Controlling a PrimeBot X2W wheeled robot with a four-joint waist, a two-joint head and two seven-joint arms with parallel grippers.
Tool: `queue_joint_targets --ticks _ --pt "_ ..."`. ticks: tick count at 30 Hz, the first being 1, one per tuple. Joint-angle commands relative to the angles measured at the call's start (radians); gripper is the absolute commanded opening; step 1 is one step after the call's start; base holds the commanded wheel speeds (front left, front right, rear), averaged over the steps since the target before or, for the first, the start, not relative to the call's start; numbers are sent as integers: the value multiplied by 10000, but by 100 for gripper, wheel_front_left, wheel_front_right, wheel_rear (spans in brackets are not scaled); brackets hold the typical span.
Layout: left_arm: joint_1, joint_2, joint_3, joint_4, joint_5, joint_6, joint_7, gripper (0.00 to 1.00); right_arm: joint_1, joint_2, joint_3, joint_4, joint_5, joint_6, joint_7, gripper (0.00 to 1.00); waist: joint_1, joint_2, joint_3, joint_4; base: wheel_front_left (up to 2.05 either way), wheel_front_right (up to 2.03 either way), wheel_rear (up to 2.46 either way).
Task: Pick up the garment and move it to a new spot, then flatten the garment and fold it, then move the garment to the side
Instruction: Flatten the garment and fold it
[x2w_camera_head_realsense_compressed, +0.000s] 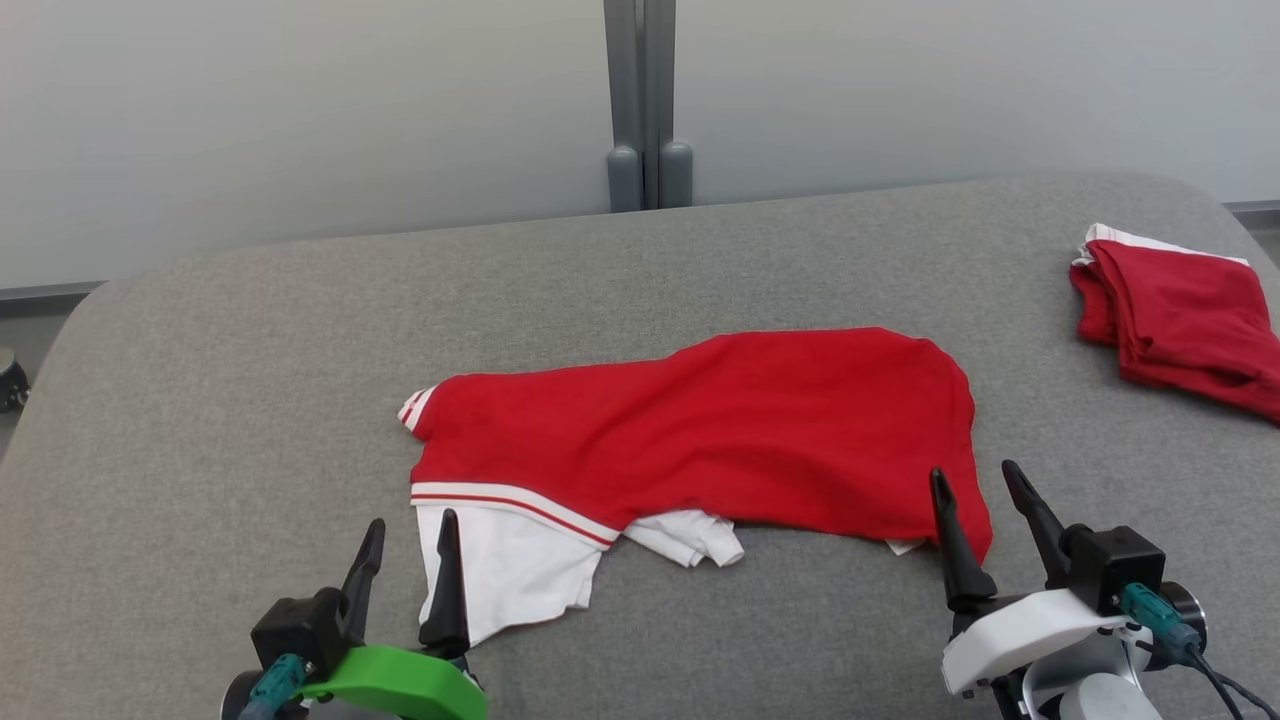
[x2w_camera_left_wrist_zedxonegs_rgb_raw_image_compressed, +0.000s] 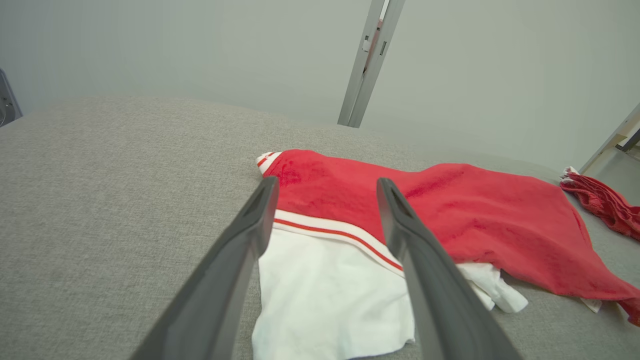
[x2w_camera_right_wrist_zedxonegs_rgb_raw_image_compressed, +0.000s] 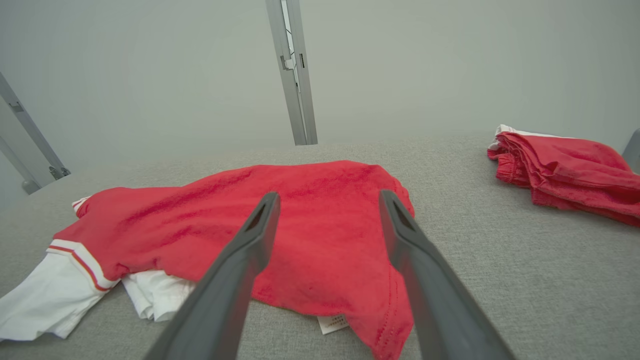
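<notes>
To move and flatten the garment (x2w_camera_head_realsense_compressed: 720, 430), my right gripper should next grab the red shirt's hem corner (x2w_camera_head_realsense_compressed: 969, 540) beside the label.
The garment (x2w_camera_head_realsense_compressed: 720, 430) is a red shirt with white parts and red-and-white striped trim, lying crumpled in the middle of the grey padded table (x2w_camera_head_realsense_compressed: 250, 350). Its white part (x2w_camera_left_wrist_zedxonegs_rgb_raw_image_compressed: 325, 295) sticks out toward me at the left. My left gripper (x2w_camera_head_realsense_compressed: 410, 535) is open at the near left, above that white part's edge. My right gripper (x2w_camera_head_realsense_compressed: 975, 485) is open at the near right, over the red corner (x2w_camera_right_wrist_zedxonegs_rgb_raw_image_compressed: 385, 320) of the garment. Nothing is between the fingers (x2w_camera_left_wrist_zedxonegs_rgb_raw_image_compressed: 235, 270) of either gripper, and both wrist views look along the fingers (x2w_camera_right_wrist_zedxonegs_rgb_raw_image_compressed: 235, 280) at the cloth.
A second red garment (x2w_camera_head_realsense_compressed: 1180, 315) lies bunched at the table's far right edge. A grey post (x2w_camera_head_realsense_compressed: 640, 100) stands against the pale wall behind the table. Bare grey table surface lies to the left of and behind the shirt.
</notes>
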Motion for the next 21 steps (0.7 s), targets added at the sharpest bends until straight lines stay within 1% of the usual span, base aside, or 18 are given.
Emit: queue_joint_targets --ticks 1,15,17,21 --pt "151 7 93 -67 105 -30 -28 100 -10 -24 23 26 60 -16 -30 100 0 -1 -21 -11 0 0 0" --pt "344 -41 288 -378 179 -6 -27 100 -82 -24 7 -176 -7 -16 -30 100 0 -1 4 22 0 0 0" --pt "408 -38 299 -229 117 72 -28 100 -58 -24 -15 -179 -17 -16 -30 100 0 -1 29 17 0 0 0" --pt "494 -35 212 678 -11 219 175 100 69 -26 -72 -53 -19 -16 -30 100 0 -1 121 -33 0 0 0"
